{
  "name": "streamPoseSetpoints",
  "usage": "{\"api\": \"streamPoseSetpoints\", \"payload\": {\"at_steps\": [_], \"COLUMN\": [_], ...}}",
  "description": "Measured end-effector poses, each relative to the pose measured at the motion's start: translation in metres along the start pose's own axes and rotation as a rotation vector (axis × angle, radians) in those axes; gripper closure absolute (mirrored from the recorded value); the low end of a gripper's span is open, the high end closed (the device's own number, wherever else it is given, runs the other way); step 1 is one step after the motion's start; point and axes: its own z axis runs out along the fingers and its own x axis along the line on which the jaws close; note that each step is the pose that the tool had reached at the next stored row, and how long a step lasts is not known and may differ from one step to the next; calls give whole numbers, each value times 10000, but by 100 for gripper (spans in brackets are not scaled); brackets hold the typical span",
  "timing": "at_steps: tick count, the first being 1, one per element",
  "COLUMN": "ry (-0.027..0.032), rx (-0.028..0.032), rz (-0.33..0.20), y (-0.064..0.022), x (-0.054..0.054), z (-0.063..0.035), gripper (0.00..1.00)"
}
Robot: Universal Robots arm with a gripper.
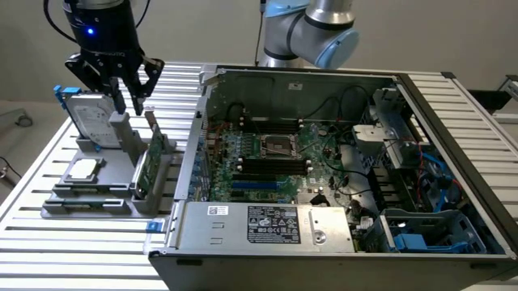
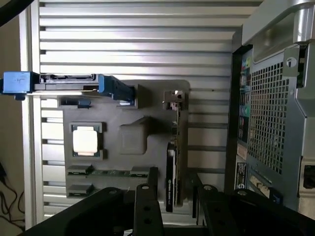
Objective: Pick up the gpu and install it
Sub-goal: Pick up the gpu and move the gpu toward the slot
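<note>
My gripper will next grab the GPU by its upper edge [image 1: 147, 153], because the grey holder's slot [image 1: 145, 205] encloses the lower part of the GPU.
The gpu [image 1: 150, 159] stands on edge in a slot of the grey holder [image 1: 89, 205], its green board facing the computer case. Seen edge-on in the wrist view, the gpu [image 2: 172, 167] is a thin dark strip running from the holder's post toward the camera. My gripper [image 1: 130, 107] hangs open well above the near end of the card, not touching it. Both black fingers [image 2: 147, 209] stand apart on either side of the card's line, with nothing between them. The motherboard [image 1: 275, 159] lies exposed inside the open case [image 1: 242, 227].
A silver hard drive [image 1: 87, 116] in a blue frame stands upright at the holder's back, close to the gripper. A CPU chip [image 1: 85, 170] lies flat in the holder. The case's perforated rear wall [image 2: 275, 128] stands close beside the card. Slatted aluminium table [image 1: 81, 254] all around.
</note>
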Motion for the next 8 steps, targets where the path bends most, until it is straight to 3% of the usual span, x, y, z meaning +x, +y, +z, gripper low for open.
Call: {"api": "streamPoseSetpoints", "payload": {"at_steps": [8], "ry": [30], "rx": [75], "rz": [-294], "y": [-26], "x": [-4], "z": [109], "gripper": [64]}}
